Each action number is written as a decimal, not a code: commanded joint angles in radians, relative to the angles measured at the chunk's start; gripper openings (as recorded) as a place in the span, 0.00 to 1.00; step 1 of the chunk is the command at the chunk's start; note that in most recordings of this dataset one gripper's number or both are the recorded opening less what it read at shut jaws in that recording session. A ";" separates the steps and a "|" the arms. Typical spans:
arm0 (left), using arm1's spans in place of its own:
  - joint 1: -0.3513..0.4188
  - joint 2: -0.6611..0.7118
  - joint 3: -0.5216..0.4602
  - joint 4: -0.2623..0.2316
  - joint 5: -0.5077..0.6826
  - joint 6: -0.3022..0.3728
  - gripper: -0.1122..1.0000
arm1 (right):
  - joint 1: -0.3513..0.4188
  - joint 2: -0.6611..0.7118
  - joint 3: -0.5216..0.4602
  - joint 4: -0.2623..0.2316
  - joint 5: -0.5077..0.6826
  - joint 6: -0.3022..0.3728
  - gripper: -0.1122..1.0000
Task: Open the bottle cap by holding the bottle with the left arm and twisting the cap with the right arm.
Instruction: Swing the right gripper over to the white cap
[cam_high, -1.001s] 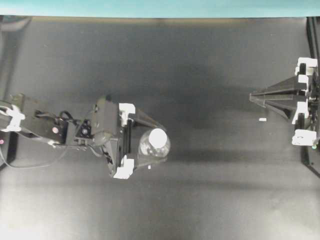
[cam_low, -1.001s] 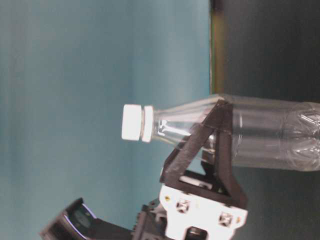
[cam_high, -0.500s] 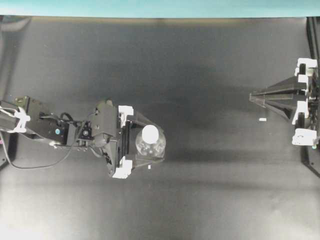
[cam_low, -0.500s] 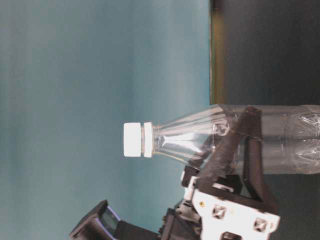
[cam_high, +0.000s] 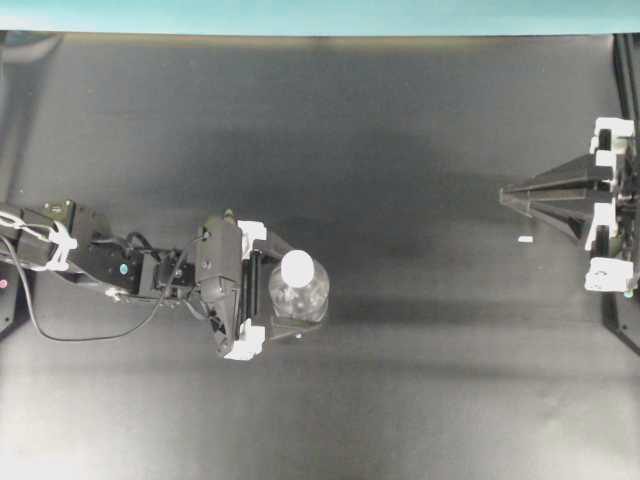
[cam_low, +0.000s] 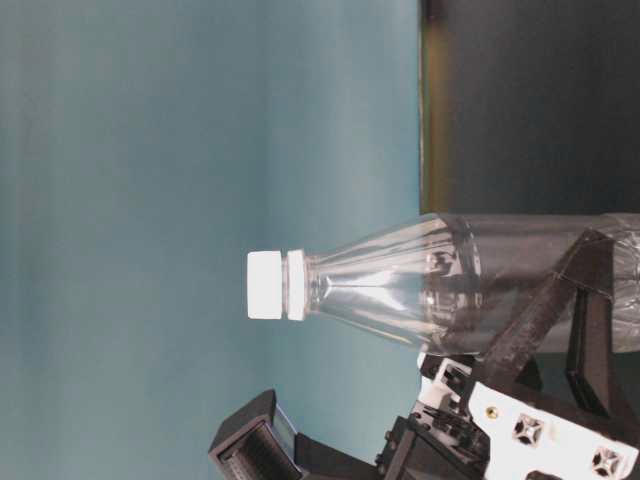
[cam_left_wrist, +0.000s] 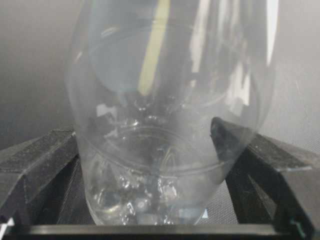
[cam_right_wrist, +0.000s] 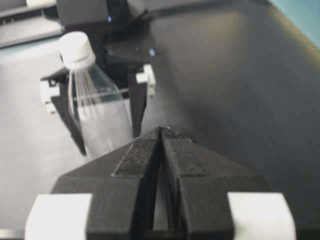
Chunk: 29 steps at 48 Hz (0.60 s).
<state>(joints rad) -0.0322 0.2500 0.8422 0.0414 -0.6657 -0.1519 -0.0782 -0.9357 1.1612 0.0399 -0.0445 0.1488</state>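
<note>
The bottle's cap has to stay free to be twisted, so I need to grab the bottle next with my left gripper by its lower body (cam_high: 298, 308) (cam_left_wrist: 147, 185).
The clear plastic bottle (cam_high: 300, 298) stands upright on the black table, left of centre, with its white cap (cam_high: 297, 268) on top. My left gripper (cam_high: 296, 295) is open and straddles the bottle's lower body. In the left wrist view its black fingers (cam_left_wrist: 40, 155) flank the bottle (cam_left_wrist: 165, 125) near the base, close against both sides. The table-level view shows the cap (cam_low: 265, 285) free, with the fingers (cam_low: 560, 310) low on the body. My right gripper (cam_high: 505, 192) is shut and empty at the far right, pointing toward the bottle (cam_right_wrist: 97, 117) from a distance.
A tiny white scrap (cam_high: 524, 240) lies on the table near the right gripper. Another speck (cam_high: 299, 335) lies beside the bottle. A teal wall (cam_high: 320, 15) borders the table's far edge. The right arm's base (cam_high: 610, 200) sits at the right edge.
The open left gripper has slid down the bottle from the shoulder to the lower body. The right arm has not moved.
</note>
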 joint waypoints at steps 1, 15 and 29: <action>-0.005 0.012 0.003 0.005 0.005 -0.006 0.99 | 0.014 0.008 -0.018 0.002 0.018 0.034 0.10; -0.005 0.020 0.026 0.005 0.003 0.006 0.87 | 0.064 0.028 -0.094 0.002 0.202 0.097 0.10; -0.015 0.017 0.037 0.005 -0.006 0.008 0.84 | 0.123 0.190 -0.357 0.101 0.704 0.120 0.21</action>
<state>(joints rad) -0.0353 0.2577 0.8667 0.0430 -0.6765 -0.1427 0.0552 -0.8007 0.9112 0.0874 0.5415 0.2470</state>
